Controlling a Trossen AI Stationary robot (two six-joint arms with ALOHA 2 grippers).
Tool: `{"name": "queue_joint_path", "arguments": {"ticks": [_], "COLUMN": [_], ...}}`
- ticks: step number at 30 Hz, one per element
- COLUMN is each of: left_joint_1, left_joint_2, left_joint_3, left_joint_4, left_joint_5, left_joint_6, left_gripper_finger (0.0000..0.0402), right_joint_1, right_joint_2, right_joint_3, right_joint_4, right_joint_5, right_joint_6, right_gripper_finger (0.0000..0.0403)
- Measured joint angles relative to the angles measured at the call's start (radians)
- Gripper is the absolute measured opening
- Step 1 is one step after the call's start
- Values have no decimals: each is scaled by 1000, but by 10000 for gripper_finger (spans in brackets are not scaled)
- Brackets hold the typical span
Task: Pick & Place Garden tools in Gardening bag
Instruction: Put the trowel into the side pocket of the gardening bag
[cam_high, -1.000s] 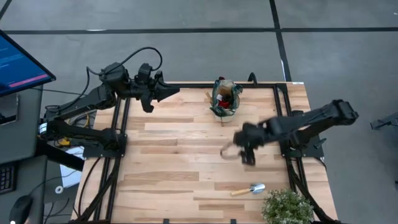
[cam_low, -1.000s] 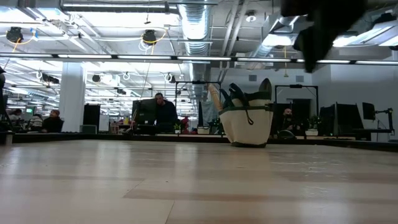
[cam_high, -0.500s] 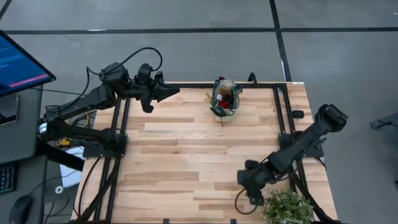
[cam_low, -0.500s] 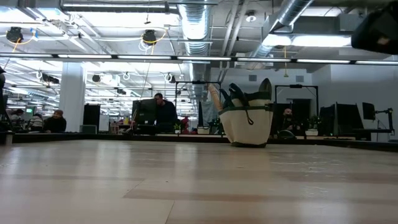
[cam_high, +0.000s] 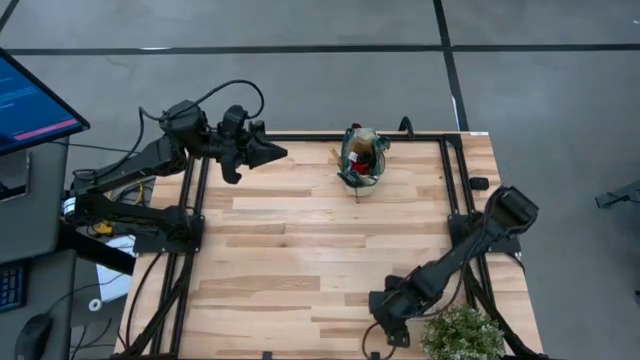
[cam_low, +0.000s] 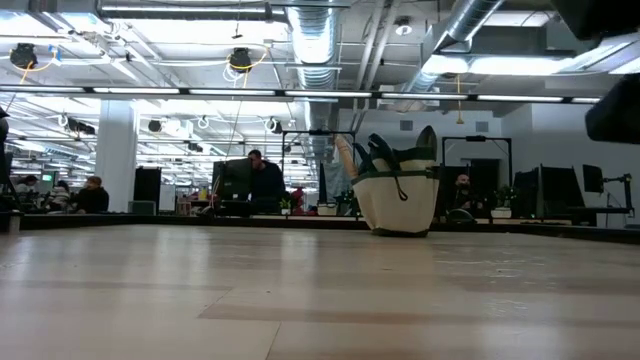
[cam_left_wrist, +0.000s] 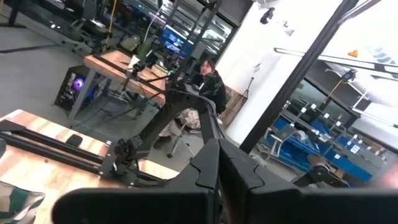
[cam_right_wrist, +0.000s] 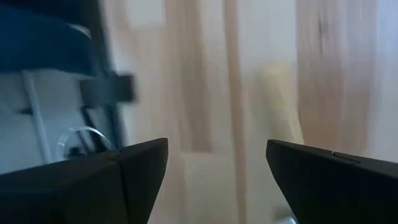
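Note:
I will put the garden tool in the gardening bag, so next I will grab it by its wooden handle (cam_right_wrist: 285, 102) with my right gripper.
The gardening bag (cam_high: 362, 158) stands upright at the far middle of the table; in the low view the gardening bag (cam_low: 400, 195) has a wooden handle and green handles sticking out of its top. My right gripper (cam_high: 388, 322) is open and points down near the table's near edge, beside the potted plant. It covers a garden tool in the high view. In the right wrist view, a blurred light wooden handle (cam_right_wrist: 281, 102) lies on the table beyond the open right gripper (cam_right_wrist: 217, 152). My left gripper (cam_high: 275, 153) is shut and raised at the far left, its left gripper (cam_left_wrist: 217, 168) fingers closed together.
A leafy potted plant (cam_high: 462, 333) stands at the near right corner, close beside my right arm. Black frame rails (cam_high: 190, 230) run along the table's left and right sides. The middle of the wooden tabletop (cam_high: 290, 240) is bare.
My right gripper has swung from the middle of the table toward the near edge and gone down, tipping more steeply downward, until it stands over the spot where the trowel lay beside the plant. The bag has not moved.

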Motion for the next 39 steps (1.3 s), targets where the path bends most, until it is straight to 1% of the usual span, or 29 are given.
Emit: {"name": "queue_joint_path", "arguments": {"ticks": [3,7,11,13,15,17,20,21,23,26,29,31,35,39], "left_joint_1": [0,0,0,0,0,0,0,0,0,0,0,0,0,0], "left_joint_2": [0,0,0,0,0,0,0,0,0,0,0,0,0,0], "left_joint_3": [0,0,0,0,0,0,0,0,0,0,0,0,0,0], "left_joint_4": [0,0,0,1,1,1,0,1,1,1,1,1,1,1], "left_joint_5": [10,10,10,10,10,11,15,16,17,18,18,18,19,19], "left_joint_6": [0,0,0,0,0,0,0,0,0,0,0,2,8,9], "left_gripper_finger": [8,8,8,8,8,8,8,8,8,8,8,8,8,8], "right_joint_1": [19,26,26,32,32,31,28,27,22,17,5,-2,-21,-19], "right_joint_2": [43,79,75,53,32,6,-24,-30,-24,-19,-20,-19,-20,-20], "right_joint_3": [11,12,24,36,56,59,59,59,59,54,25,15,-4,-35], "right_joint_4": [-53,-66,-55,-67,-88,-155,-252,-301,-375,-468,-432,-404,-352,-341], "right_joint_5": [31,58,60,81,125,199,314,335,338,295,272,271,268,260], "right_joint_6": [18,56,63,56,70,107,224,269,377,553,715,762,805,888], "right_gripper_finger": [265,265,265,265,265,265,265,265,265,265,265,265,265,265]}}
